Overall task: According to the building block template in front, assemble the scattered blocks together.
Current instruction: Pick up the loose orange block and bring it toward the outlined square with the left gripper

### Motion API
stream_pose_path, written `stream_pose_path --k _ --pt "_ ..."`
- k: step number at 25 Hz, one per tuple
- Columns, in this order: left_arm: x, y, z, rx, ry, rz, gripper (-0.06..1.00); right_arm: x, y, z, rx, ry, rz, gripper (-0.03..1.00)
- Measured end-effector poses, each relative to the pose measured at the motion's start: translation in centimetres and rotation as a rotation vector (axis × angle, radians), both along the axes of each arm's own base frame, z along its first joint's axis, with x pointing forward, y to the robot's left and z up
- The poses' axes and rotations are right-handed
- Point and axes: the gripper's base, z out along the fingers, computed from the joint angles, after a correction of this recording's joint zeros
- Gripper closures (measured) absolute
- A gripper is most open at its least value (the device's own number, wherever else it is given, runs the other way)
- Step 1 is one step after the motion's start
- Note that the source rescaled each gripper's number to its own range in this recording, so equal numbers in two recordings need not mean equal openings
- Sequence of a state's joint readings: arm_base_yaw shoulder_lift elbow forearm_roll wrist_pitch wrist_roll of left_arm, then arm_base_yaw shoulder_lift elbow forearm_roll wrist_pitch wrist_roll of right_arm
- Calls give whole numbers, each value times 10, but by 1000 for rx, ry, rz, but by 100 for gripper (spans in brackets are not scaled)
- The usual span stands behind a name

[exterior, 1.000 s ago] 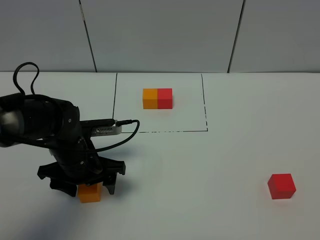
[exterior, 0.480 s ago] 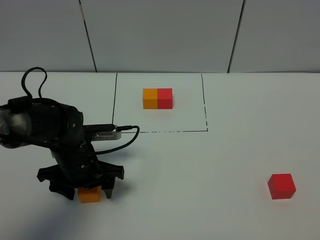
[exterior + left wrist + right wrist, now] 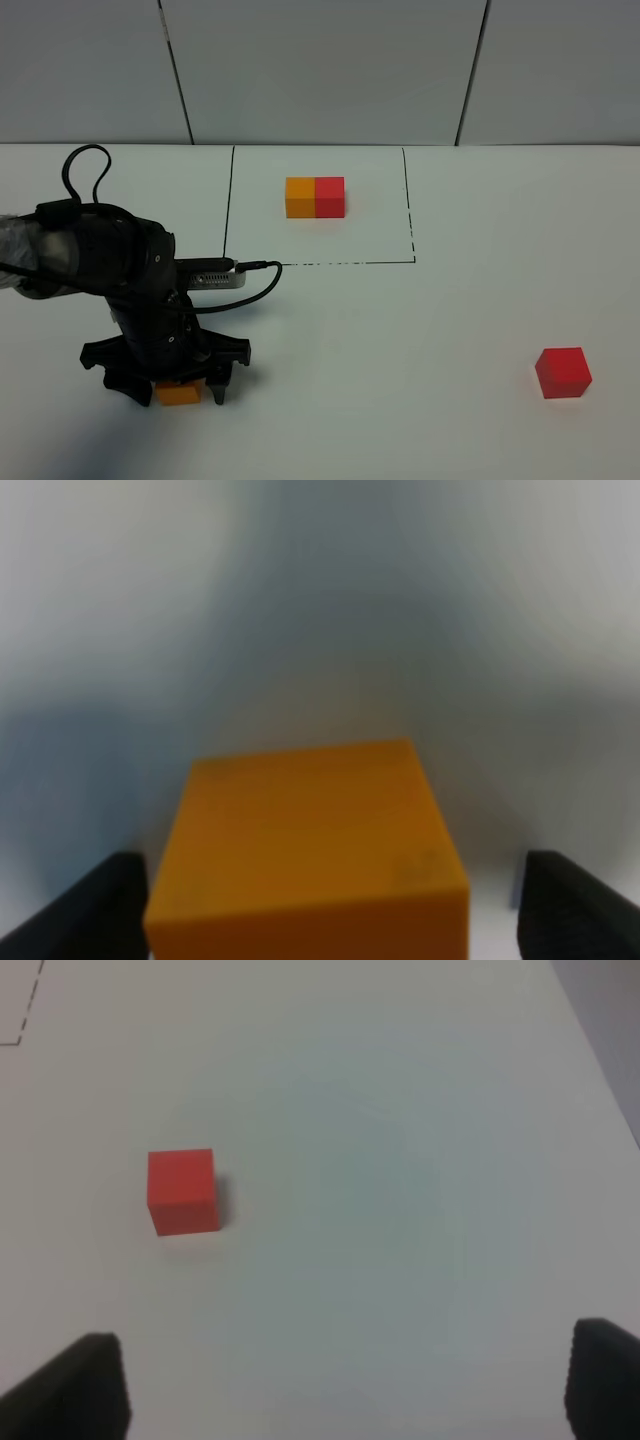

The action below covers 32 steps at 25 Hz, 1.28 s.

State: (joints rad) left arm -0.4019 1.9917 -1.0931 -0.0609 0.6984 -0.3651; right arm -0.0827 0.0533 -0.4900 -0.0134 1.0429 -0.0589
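Observation:
The fingers of my left gripper reach down on both sides of the orange cube. My left gripper needs to close on the cube now.
The building block template point(image 3: 315, 196), an orange and a red cube joined, sits inside the thin black rectangle at the back. One of the scattered blocks, the orange cube point(image 3: 180, 394) point(image 3: 305, 850), rests on the table at front left. My left gripper point(image 3: 177, 390) point(image 3: 335, 910) is lowered over it and open, one finger on each side, with a gap showing on one side. The red cube point(image 3: 563, 372) point(image 3: 182, 1190) lies alone at front right. My right gripper point(image 3: 335, 1385) hangs open some way from it, holding nothing; the exterior view does not show this arm.
The white table point(image 3: 420, 330) stretches between the two loose cubes. A grey panelled wall point(image 3: 320, 70) closes the back. The left arm's cable point(image 3: 250, 285) loops toward the drawn rectangle's front left corner.
My left gripper has sunk lower around the orange cube, hiding more of it, and the arm has shifted slightly right. The red cube and the template have not moved.

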Motion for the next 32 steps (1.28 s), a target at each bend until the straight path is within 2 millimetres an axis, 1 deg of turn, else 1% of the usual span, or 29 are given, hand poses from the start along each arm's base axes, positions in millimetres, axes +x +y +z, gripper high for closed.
stream_pose_path --k 2,3,4,5,7,8,9,10,16,20,23,29,32 --pt "0 0 -1 3 3 0 24 0 0 0 0 0 0 22" --pt "0 0 -1 5 4 -2 26 0 0 0 0 0 0 22" --pt "0 0 -1 7 4 -3 30 0 0 0 0 0 0 22" --pt "0 0 -1 10 4 -6 36 0 0 0 0 0 0 22" --pt "0 1 -1 22 9 -14 55 0 0 0 0 0 0 22" --pt "0 2 -1 27 8 -18 69 0 0 0 0 0 0 22" --pt "0 2 -1 28 7 -20 85 0 0 0 0 0 0 22" --pt "0 2 -1 28 6 -20 94 0 0 0 0 0 0 22" --pt "0 3 -1 29 6 -28 94 0 0 0 0 0 0 22" --pt "1 4 0 41 -1 -100 94 0 0 0 0 0 0 22" --pt "8 5 7 67 -23 -239 94 0 0 0 0 0 0 22" --pt "23 2 49 83 -22 -614 94 0 0 0 0 0 0 22" --pt "28 -2 63 61 -10 -763 94 0 0 0 0 0 0 22"
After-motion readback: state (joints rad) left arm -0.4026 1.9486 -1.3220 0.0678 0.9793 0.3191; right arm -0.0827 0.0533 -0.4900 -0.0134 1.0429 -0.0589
